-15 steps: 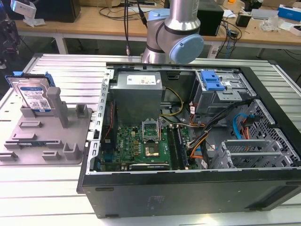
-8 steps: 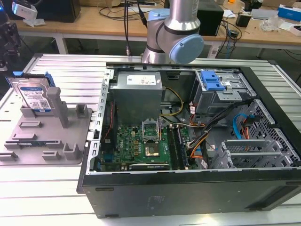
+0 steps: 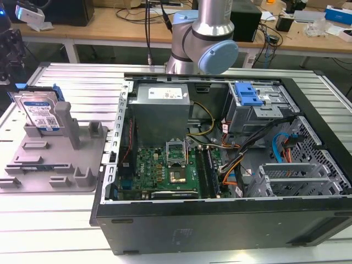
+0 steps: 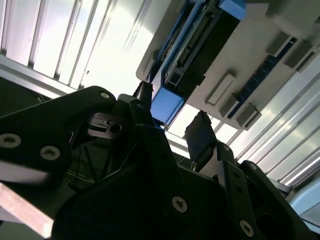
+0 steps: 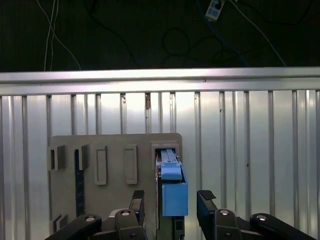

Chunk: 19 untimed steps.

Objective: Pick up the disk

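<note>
My open fingers are hovering short of the disk's edge and would miss it if they closed now. My gripper needs to move down about 4 cm toward the disk's blue-railed edge [image 3: 56,89] before it closes on the disk's edge.
The disk [image 3: 41,113] stands on edge in the grey holder tray [image 3: 55,165] at the exterior view's left, its white-and-blue label facing out and blue rails on its edges. In the first wrist view I look down on the disk's blue-railed top edge [image 5: 172,187] in the tray [image 5: 115,150]. My gripper [image 5: 171,200] is open above that edge, with its two dark fingers spread wider than the disk but not yet down around it. The second wrist view shows the same open gripper [image 4: 172,117] in front of the disk's blue end [image 4: 167,102] and the tray [image 4: 250,55].
An open computer case [image 3: 220,159] with motherboard, cables and a blue-latched drive cage [image 3: 247,96] fills the ribbed metal table [image 3: 71,82] beside the tray. The arm's base and shoulder rise behind the case. A cluttered bench runs along the back.
</note>
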{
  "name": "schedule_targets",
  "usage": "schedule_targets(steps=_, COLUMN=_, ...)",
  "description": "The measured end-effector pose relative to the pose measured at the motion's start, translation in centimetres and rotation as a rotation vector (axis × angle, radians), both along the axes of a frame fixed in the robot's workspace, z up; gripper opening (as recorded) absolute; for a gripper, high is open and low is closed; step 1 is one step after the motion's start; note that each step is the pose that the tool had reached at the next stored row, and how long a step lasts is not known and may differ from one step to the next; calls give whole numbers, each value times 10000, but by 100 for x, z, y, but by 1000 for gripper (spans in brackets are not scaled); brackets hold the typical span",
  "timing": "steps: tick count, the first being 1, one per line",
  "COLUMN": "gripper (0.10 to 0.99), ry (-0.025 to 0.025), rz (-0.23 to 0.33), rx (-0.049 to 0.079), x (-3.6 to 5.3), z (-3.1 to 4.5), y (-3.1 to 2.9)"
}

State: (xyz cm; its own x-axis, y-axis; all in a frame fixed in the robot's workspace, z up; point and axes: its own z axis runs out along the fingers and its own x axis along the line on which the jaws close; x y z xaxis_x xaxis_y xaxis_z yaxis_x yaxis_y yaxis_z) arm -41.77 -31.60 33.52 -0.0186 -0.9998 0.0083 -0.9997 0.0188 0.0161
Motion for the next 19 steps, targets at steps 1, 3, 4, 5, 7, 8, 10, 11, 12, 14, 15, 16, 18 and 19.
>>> schedule_targets(steps=1, gripper=541, ry=1, rz=0, rx=0, x=1, z=-12, y=0)
schedule_targets(steps=3, gripper=541, ry=0, rz=0, rx=0, x=2, z=-24, y=0)
schedule_targets(steps=4, gripper=541, ry=0, rz=0, rx=0, x=3, z=-32, y=0)
schedule_targets(steps=5, gripper=541, ry=1, rz=0, rx=0, x=3, z=-38, y=0)
schedule_targets(steps=7, gripper=541, ry=1, rz=0, rx=0, x=4, z=-52, y=0)
schedule_targets(steps=8, gripper=541, ry=1, rz=0, rx=-1, x=6, z=-63, y=0)
schedule_targets(steps=10, gripper=541, ry=0, rz=0, rx=0, x=8, z=-82, y=0)
schedule_targets(steps=11, gripper=541, ry=0, rz=0, rx=0, x=9, z=-92, y=0)
schedule_targets(steps=12, gripper=541, ry=0, rz=0, rx=0, x=9, z=-102, y=0)
schedule_targets(steps=14, gripper=541, ry=0, rz=1, rx=0, x=10, z=-114, y=0)
schedule_targets(steps=15, gripper=541, ry=1, rz=0, rx=0, x=9, z=-122, y=0)
schedule_targets(steps=16, gripper=541, ry=0, rz=0, rx=0, x=9, z=-128, y=0)
schedule_targets(steps=18, gripper=541, ry=0, rz=0, rx=0, x=9, z=-144, y=0)
schedule_targets(steps=19, gripper=541, ry=0, rz=0, rx=0, x=10, z=-153, y=0)
